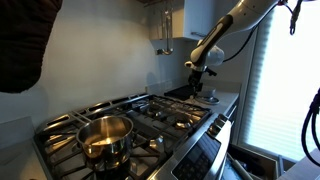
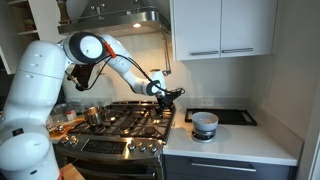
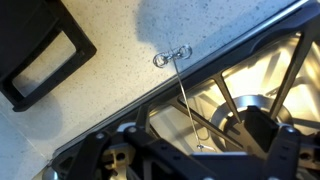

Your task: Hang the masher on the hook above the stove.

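My gripper needs to go down before it closes on the thin rod. My fingers are above the rod in the wrist view, short of its looped end.
The masher (image 3: 183, 95) is a thin metal rod. Its coiled head lies on the speckled counter, and the rod runs across the stove's edge onto a black grate. The stove (image 1: 150, 115) shows in both exterior views (image 2: 125, 120) and in the wrist view (image 3: 250, 70). My gripper (image 3: 190, 150) hovers just above the lower end of the rod, its dark fingers spread to either side, open and holding nothing. In both exterior views the gripper (image 1: 200, 68) (image 2: 165, 95) hangs low over the stove's end beside the counter.
A steel pot (image 1: 105, 135) stands on a front burner. Utensils hang on the wall rail (image 1: 163, 35) above the stove. A black tray (image 2: 230, 116) (image 3: 45, 60) and a blue-and-white bowl (image 2: 204, 124) sit on the counter. Cabinets hang above.
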Motion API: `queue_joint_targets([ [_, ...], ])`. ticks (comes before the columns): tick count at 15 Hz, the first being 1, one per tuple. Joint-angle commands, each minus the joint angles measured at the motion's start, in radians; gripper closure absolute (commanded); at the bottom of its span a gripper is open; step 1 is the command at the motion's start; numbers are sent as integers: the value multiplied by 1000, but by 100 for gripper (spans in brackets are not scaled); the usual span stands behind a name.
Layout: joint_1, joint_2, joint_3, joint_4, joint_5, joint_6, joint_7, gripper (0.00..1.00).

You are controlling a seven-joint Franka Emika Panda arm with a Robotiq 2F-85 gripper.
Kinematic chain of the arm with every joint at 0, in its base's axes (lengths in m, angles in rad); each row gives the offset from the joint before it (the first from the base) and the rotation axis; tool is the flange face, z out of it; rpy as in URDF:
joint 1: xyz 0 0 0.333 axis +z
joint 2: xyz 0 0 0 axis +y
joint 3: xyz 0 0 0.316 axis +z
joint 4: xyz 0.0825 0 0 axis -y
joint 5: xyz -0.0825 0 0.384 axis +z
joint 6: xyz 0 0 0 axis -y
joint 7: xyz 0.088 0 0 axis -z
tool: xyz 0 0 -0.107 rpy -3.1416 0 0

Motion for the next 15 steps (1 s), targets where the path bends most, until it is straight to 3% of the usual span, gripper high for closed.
queue_joint_targets([
  [1,-43,76,41,72,-31,3,-41,19],
  [4,-51,111,48,109,-46,-5,-56,39],
  [5,-54,120,50,118,-50,-3,-60,39],
  [6,-56,129,53,127,-53,-8,-67,58],
  [7,-58,136,55,133,-55,-12,-73,56],
  [9,-62,153,58,148,-61,-18,-82,64],
  [15,-71,187,68,174,-61,-43,-108,58],
])
